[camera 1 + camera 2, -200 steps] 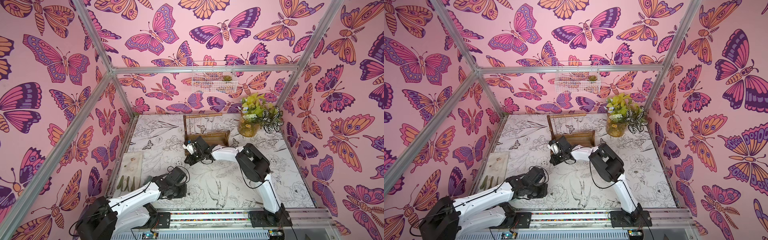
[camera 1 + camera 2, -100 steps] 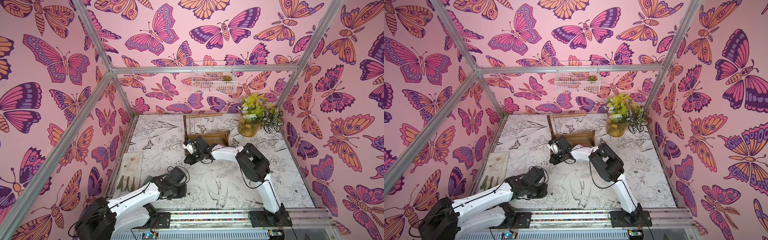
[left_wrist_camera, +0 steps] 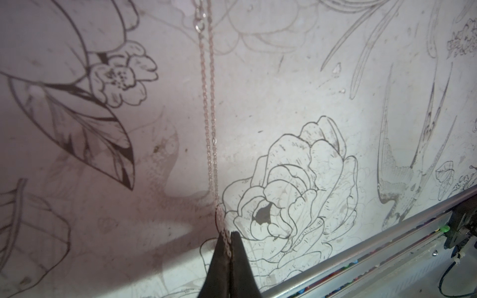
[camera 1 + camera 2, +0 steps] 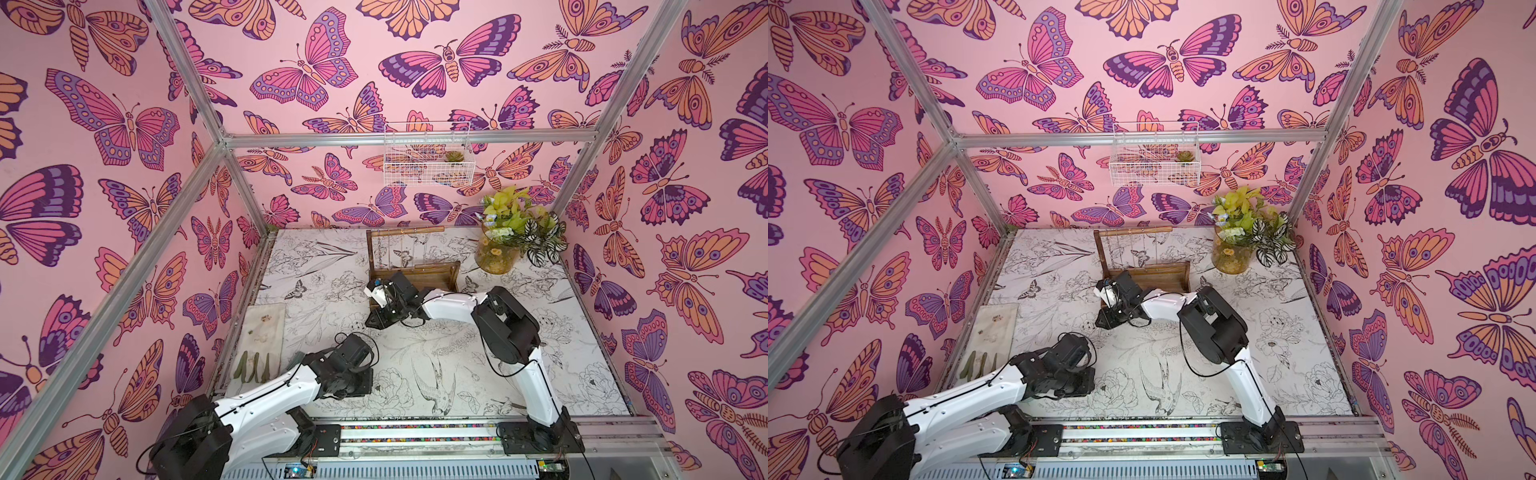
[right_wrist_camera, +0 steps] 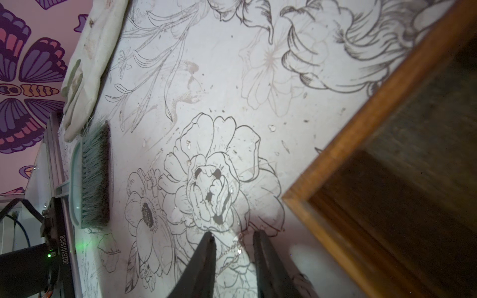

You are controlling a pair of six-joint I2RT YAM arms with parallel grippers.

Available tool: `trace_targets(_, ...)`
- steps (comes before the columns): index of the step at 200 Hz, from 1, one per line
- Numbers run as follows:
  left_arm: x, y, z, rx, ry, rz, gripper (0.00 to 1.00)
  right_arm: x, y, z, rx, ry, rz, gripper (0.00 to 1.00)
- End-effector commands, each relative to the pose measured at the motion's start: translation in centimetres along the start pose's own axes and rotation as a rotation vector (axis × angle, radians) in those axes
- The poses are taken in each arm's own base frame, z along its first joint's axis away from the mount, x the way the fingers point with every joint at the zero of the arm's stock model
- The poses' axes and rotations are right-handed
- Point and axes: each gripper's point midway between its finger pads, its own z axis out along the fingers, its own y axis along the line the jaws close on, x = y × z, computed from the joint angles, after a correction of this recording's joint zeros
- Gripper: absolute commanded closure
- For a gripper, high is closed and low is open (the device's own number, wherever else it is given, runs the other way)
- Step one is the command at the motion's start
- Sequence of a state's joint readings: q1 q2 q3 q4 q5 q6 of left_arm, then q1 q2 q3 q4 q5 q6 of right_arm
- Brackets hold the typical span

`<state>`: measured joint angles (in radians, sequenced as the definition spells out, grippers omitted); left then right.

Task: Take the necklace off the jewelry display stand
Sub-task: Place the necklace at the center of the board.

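Observation:
My fingers hold the necklace's end (image 3: pixel 223 228) down at the tabletop beside the printed flower, so it is now time for my left gripper to release the necklace.
The necklace (image 3: pixel 210 116) is a thin silver chain lying stretched across the printed tabletop. My left gripper (image 3: pixel 229 233) is shut on one end of it, low over the table near the front rail, as both top views show (image 4: pixel 368 384) (image 4: pixel 1090 384). The chain's other end (image 5: pixel 233 249) rests on the table between the parted fingers of my open right gripper (image 5: pixel 233 236), untouched by them. That gripper (image 4: pixel 374 322) sits just off the front left corner of the dark wooden jewelry display stand (image 4: pixel 411 270) (image 4: pixel 1144 270) (image 5: pixel 361 144). The chain is too fine to make out in the top views.
Other thin chains hang from the stand's rear crossbar (image 4: pixel 405 230). An amber vase of plants (image 4: pixel 496 255) stands at the back right. A white wire basket (image 4: pixel 428 160) hangs on the rear wall. A cloth (image 4: pixel 264 330) and a green-bristled brush (image 5: pixel 95 178) lie at the left edge.
My right gripper's fingers have parted and let go of the chain's end, which now lies on the table. Neither arm has visibly shifted.

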<state>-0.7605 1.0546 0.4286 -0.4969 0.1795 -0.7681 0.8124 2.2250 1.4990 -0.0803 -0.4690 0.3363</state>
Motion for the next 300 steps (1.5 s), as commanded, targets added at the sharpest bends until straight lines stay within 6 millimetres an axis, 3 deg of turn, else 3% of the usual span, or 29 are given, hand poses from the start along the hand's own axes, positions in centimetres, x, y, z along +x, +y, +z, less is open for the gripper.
trace_targets(1, 0.7, 0.6, 0.1, -0.018, 0.021, 0.007, 1.0, -0.1, -1.0, -0.8, 0.031, 0.0, 0.032, 0.64)
trace_targets(29, 0.9, 0.6, 0.1, -0.021, 0.031, 0.008, 0.99, -0.6, -1.1, -1.2, 0.032, -0.013, 0.038, 0.61)
trace_targets(86, 1.3, 0.9, 0.1, -0.032, 0.043, 0.008, 0.78, -0.7, -1.0, -1.5, 0.025, -0.02, 0.047, 0.58)
trace_targets(133, 1.0, 0.8, -0.5, -0.028, 0.024, 0.014, 0.67, -0.9, -0.7, -1.8, 0.018, -0.028, 0.047, 0.57)
trace_targets(203, 0.5, 0.6, -2.1, -0.03, -0.018, 0.04, 0.43, -1.5, 0.4, -3.0, -0.01, -0.035, 0.043, 0.39)
trace_targets(264, -2.9, -0.6, -5.5, -0.044, -0.123, 0.105, 0.21, -2.4, 1.2, -5.7, -0.012, -0.061, 0.063, 0.29)
trace_targets(300, -7.1, -1.8, -8.3, -0.023, -0.212, 0.149, 0.1, -3.2, 1.2, -9.7, 0.007, -0.099, 0.091, 0.28)
